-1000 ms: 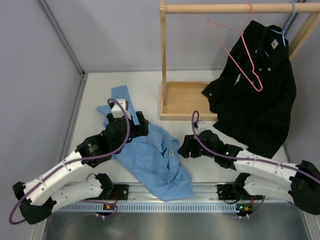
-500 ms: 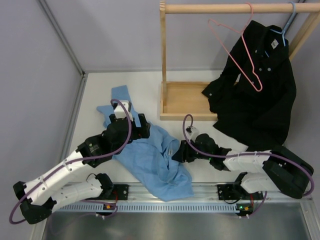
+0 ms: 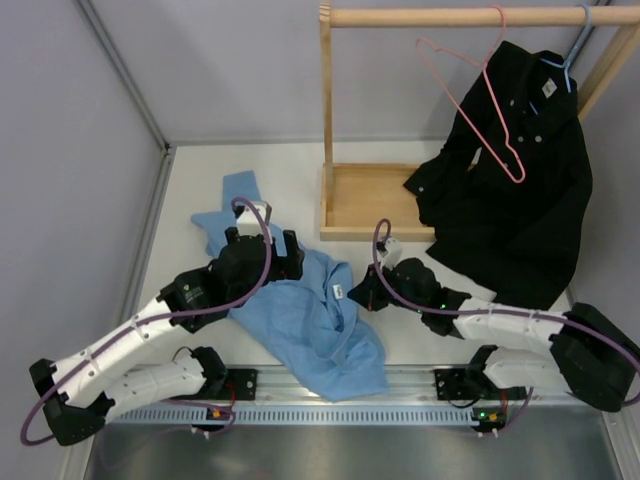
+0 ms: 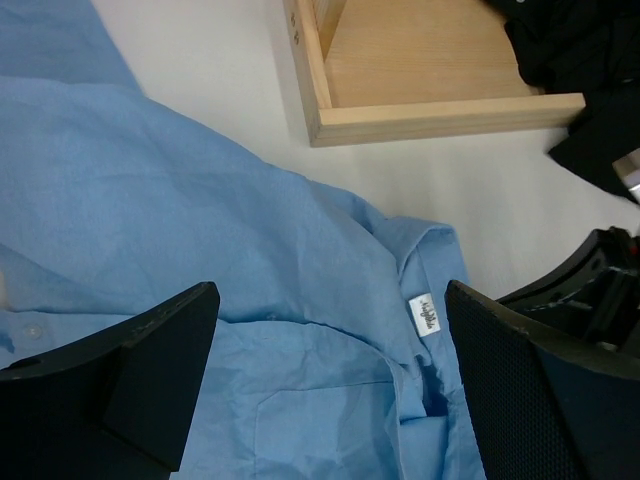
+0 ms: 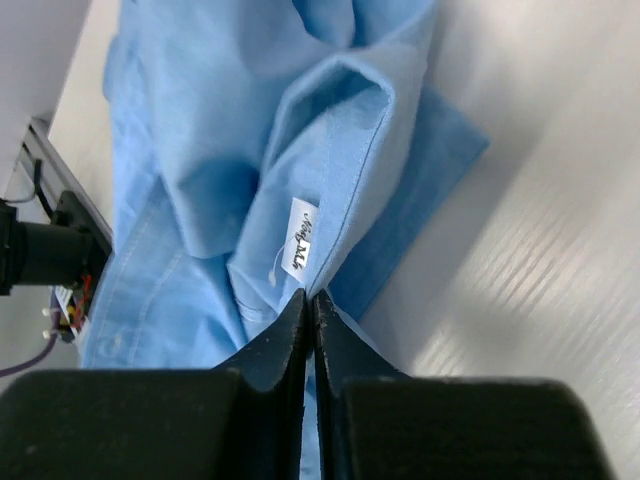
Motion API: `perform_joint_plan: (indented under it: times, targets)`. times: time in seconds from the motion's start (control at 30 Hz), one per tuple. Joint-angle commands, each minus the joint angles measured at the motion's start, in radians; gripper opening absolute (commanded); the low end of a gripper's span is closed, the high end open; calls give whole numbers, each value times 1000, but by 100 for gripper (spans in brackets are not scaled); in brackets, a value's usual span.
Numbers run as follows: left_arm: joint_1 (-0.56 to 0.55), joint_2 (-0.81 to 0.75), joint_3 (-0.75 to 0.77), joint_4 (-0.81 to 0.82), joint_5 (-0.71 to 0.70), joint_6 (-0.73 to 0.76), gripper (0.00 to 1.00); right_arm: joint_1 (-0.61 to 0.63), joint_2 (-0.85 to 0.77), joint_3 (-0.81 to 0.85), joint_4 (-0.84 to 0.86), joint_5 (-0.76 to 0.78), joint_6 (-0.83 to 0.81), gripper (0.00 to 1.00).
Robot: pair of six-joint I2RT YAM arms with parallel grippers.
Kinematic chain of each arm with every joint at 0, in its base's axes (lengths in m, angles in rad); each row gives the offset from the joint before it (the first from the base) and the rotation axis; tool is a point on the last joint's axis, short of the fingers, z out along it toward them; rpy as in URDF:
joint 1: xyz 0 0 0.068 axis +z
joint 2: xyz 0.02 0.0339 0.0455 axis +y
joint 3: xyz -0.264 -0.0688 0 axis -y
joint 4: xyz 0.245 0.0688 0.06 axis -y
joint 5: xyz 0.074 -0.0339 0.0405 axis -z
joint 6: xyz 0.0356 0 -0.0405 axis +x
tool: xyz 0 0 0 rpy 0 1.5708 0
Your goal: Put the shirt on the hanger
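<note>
I need to grab the shirt's collar edge across the label (image 3: pixel 329 284) (image 4: pixel 402 288) with my left gripper next, while my right gripper keeps holding its side. That will spread it for the hanger.
The light blue shirt (image 3: pixel 300 320) lies crumpled on the table between the two arms. Its collar with a white label (image 5: pixel 298 250) faces the right arm. My right gripper (image 3: pixel 358 293) is low at the shirt's right edge. In the right wrist view the right gripper (image 5: pixel 310 296) is shut, pinching the collar edge just below the label. My left gripper (image 3: pixel 268 262) hovers over the shirt's upper part. In the left wrist view the left gripper (image 4: pixel 332 305) stands wide open above the cloth (image 4: pixel 200 220), holding nothing. The pink hanger (image 3: pixel 480 100) hangs by its hook from the wooden rail.
A wooden rack with a top rail (image 3: pixel 450 15) and a base tray (image 3: pixel 370 200) stands at the back right. A black shirt (image 3: pixel 520 200) on a pale blue hanger (image 3: pixel 572 55) hangs beside the pink one. Grey walls close in the left and back.
The right gripper has gone from open to shut on the shirt's collar edge. The left gripper drifted slightly right over the shirt and stayed open.
</note>
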Motion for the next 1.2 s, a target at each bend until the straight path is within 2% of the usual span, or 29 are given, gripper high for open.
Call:
perform_joint_plan:
  times: [0.0,0.03,0.1,0.27,0.43,0.53,0.6,0.73,0.87,1.1,1.17]
  targets:
    - [4,16,26,56,28,54,98,-5,-149,92,-148,119,-123,0]
    - [4,21,33,59,44,89,98,-5,-175,107,-258,154,-145,0]
    - [4,48,61,87,85,129,98,-5,-243,173,-369,219,-205,0]
    - [3,162,150,188,264,252,98,-5,-324,372,-778,294,-282,0]
    - [1,246,176,328,410,371,98,-5,-378,504,-1006,389,-308,0]
    - [-2,300,202,349,469,373,98,-5,-403,564,-1096,449,-314,0]
    - [-16,335,213,361,496,372,95,-8,-403,606,-1131,475,-326,0]
    - [-71,394,234,361,378,364,91,-8,-418,647,-1144,477,-334,0]
    - [-74,429,213,371,410,295,87,-8,-404,661,-1144,494,-343,0]
    - [-88,481,133,482,372,215,83,-6,-404,680,-1118,459,-345,0]
    - [-88,504,119,519,410,206,83,-8,-409,681,-1111,451,-345,0]
